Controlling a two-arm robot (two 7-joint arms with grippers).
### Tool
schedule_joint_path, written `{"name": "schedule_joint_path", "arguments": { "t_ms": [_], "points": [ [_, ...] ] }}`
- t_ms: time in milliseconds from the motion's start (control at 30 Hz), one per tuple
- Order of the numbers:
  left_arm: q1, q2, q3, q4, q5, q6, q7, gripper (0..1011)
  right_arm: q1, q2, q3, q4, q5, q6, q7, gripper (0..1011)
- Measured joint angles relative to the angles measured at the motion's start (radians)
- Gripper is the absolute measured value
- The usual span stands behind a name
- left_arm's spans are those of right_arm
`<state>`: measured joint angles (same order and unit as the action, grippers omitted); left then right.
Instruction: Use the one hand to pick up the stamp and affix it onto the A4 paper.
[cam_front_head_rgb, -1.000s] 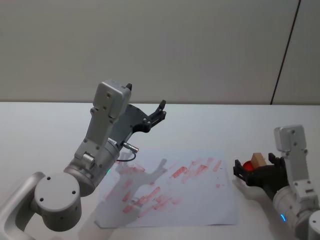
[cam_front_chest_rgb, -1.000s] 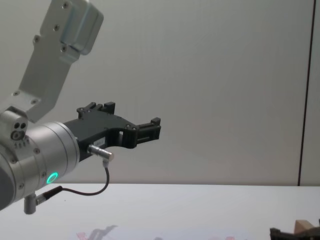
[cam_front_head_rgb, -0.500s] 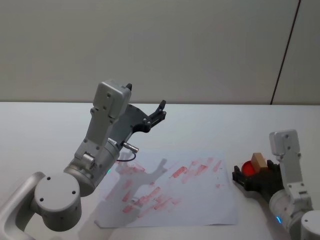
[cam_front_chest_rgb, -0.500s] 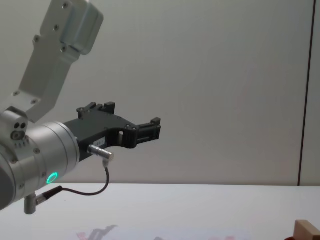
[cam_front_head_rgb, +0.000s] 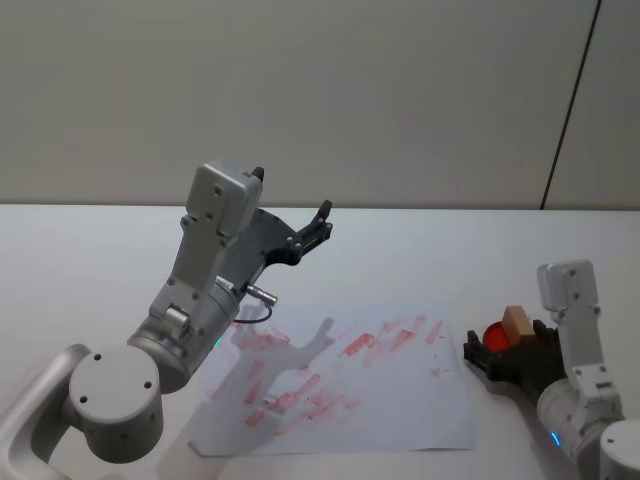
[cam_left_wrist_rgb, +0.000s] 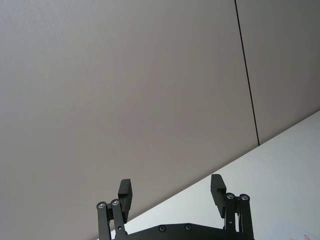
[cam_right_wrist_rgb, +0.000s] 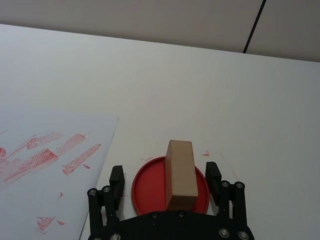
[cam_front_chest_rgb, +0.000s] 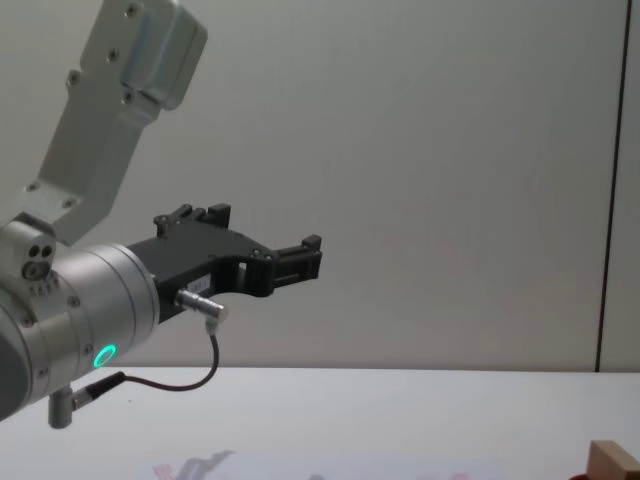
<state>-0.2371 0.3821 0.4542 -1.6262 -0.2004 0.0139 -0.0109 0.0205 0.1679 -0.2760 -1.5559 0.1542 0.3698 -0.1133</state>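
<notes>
The right gripper grabs the stamp by its clean wooden sides above the ink next, since the stamp's foot sits on the red ink pad (cam_front_chest_rgb: 579, 477).
The stamp (cam_front_head_rgb: 517, 322), a light wooden block, stands upright on a round red ink pad (cam_front_head_rgb: 492, 333) at the table's right side. My right gripper (cam_front_head_rgb: 503, 345) is low at the pad, open, with one black finger on each side of the stamp and neither touching it. In the right wrist view the stamp (cam_right_wrist_rgb: 180, 172) rises from the pad (cam_right_wrist_rgb: 145, 187) between the right gripper's fingers (cam_right_wrist_rgb: 117, 176). The A4 paper (cam_front_head_rgb: 400, 400), covered in pinkish-red marks, lies left of the pad, and its edge (cam_right_wrist_rgb: 30, 200) is close to the gripper. The stamp's top (cam_front_chest_rgb: 612, 462) peeks in at the chest view's lower right.
My left arm is parked, raised above the paper's left half, with its gripper (cam_front_head_rgb: 318, 225) open in the air and its fingers (cam_left_wrist_rgb: 125, 192) spread before the grey wall. Its silver wrist (cam_front_chest_rgb: 90, 320) bulks large at the chest view's left. White tabletop (cam_front_head_rgb: 420, 250) surrounds the paper.
My right gripper has sunk lower and shifted slightly left around the stamp, dropping out of the chest view. The stamp, pad, paper and left arm have not moved.
</notes>
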Motion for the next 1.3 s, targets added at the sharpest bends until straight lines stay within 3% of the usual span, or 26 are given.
{"name": "schedule_joint_path", "arguments": {
  "t_ms": [1300],
  "points": [
    [0.000,0.000,0.000,0.000,0.000,0.000,0.000,1002,-0.043,0.010,0.020,-0.045,0.002,-0.026,0.007,1001]
  ]
}}
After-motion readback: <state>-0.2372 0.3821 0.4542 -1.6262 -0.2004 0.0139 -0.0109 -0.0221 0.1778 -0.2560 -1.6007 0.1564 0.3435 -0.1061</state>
